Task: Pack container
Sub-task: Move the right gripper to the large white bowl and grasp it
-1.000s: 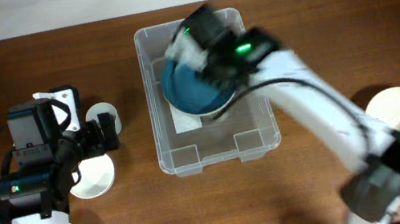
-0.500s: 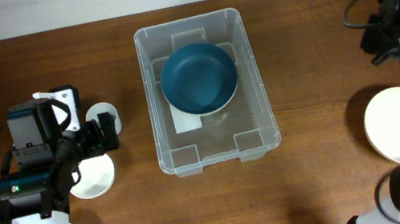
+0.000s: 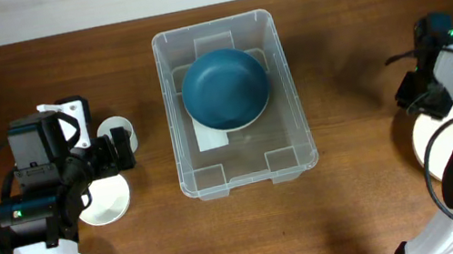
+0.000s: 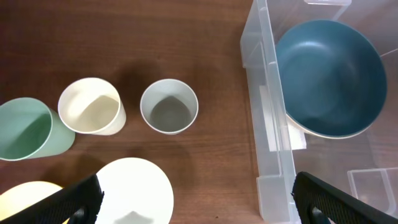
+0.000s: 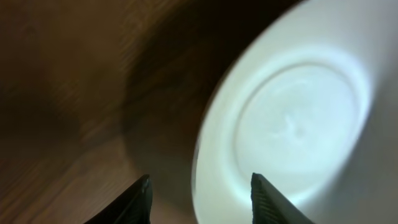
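Observation:
I should grab the white bowl by its rim [image 3: 418,122] [image 5: 199,180] with my right gripper next, so its base stays free to nest inside the container's blue bowl.
The clear plastic container [image 3: 290,149] stands at the table's middle with a dark blue bowl [image 3: 225,88] resting inside its far half, over a white label. In the left wrist view the container's wall [image 4: 273,155] is at the right, with the blue bowl [image 4: 328,78] in it. My left gripper [image 3: 126,149] is open and empty to the left of the container, above the cups; its jaws [image 4: 199,211] are spread wide. My right gripper [image 3: 413,97] is open and empty at the far right, low over the rim of a white bowl [image 5: 292,124].
Left of the container stand a grey cup [image 4: 168,107], a cream cup [image 4: 90,106], a green cup [image 4: 25,129] and a white bowl [image 4: 134,190]. The white bowl at the right [image 3: 426,149] is partly hidden by my right arm.
My right arm left the blue bowl in the container, swung away to the far right, and has come down over the white bowl. The left arm has not moved.

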